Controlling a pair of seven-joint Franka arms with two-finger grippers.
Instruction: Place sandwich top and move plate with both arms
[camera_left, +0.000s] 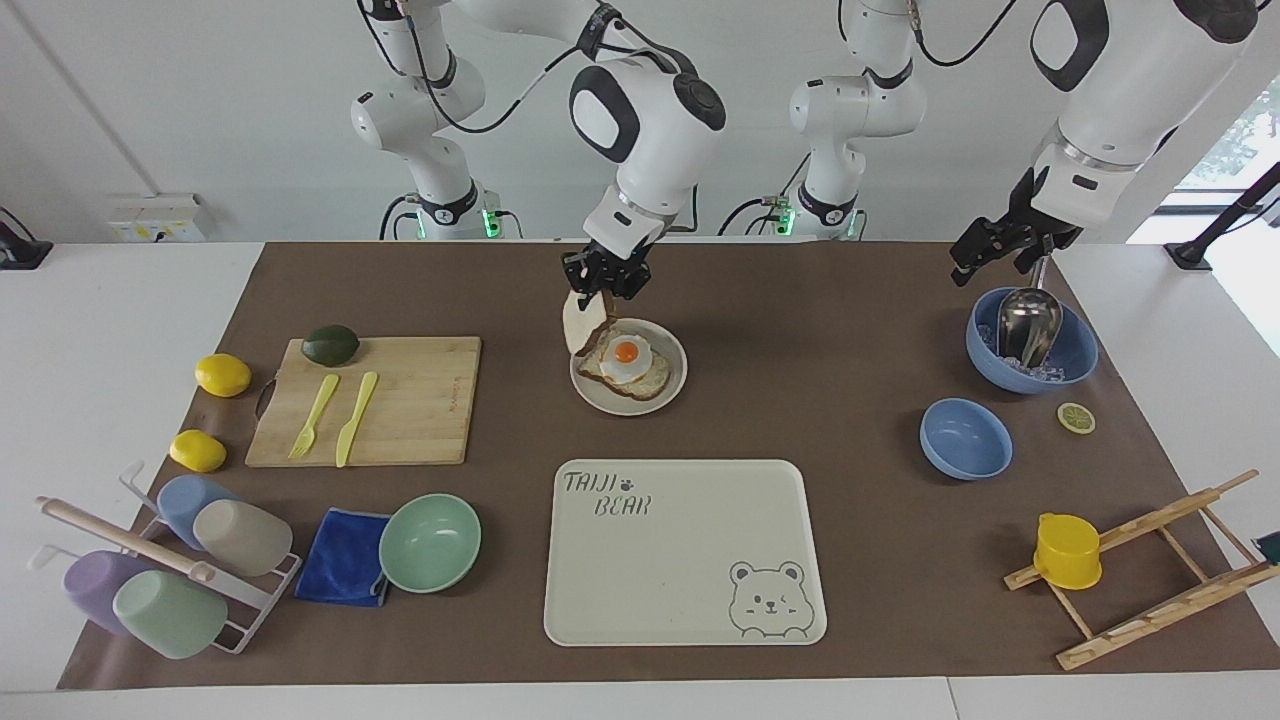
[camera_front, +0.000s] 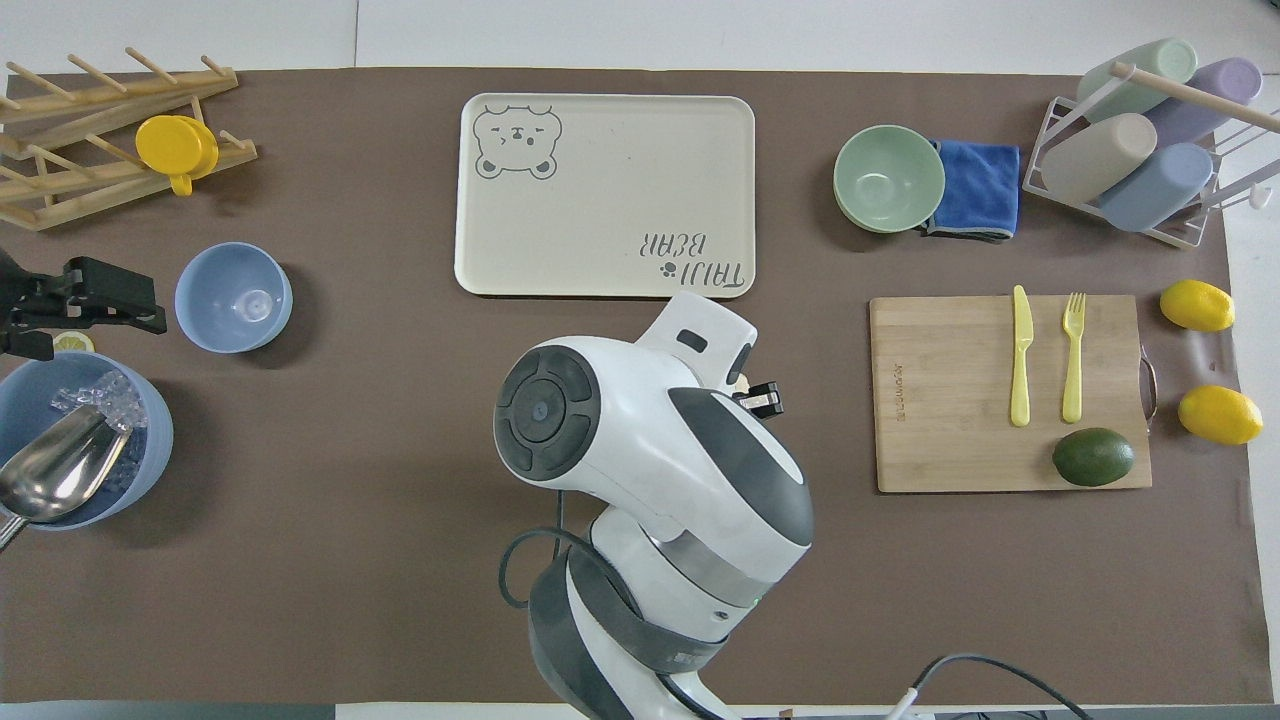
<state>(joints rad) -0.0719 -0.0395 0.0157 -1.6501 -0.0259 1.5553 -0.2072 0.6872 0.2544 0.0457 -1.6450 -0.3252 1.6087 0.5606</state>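
The plate has a toast slice topped with a fried egg (camera_left: 628, 358) lying loose on it, so my left gripper will next grab the plate's rim to move the plate.
The sandwich top (camera_left: 581, 322) hangs on edge in the air, with my right gripper (camera_left: 603, 278) shut on its upper crust. It is over the rim of the plate (camera_left: 678, 376) at the side toward the right arm's end. On the plate lies a toast slice topped with a fried egg (camera_left: 628, 358). In the overhead view the right arm covers the plate and the slice, and only the right gripper's tip (camera_front: 762, 398) shows. My left gripper (camera_left: 988, 250) waits open, in the air by the small blue bowl, in front of the blue bowl (camera_left: 1075, 355) that holds ice and a metal scoop.
The bear-printed tray (camera_left: 685, 560) lies farther from the robots than the plate. A cutting board (camera_left: 420, 400) with a knife, a fork and an avocado sits toward the right arm's end, beside a mint bowl (camera_left: 430, 542). A small blue bowl (camera_left: 965, 438) sits toward the left arm's end.
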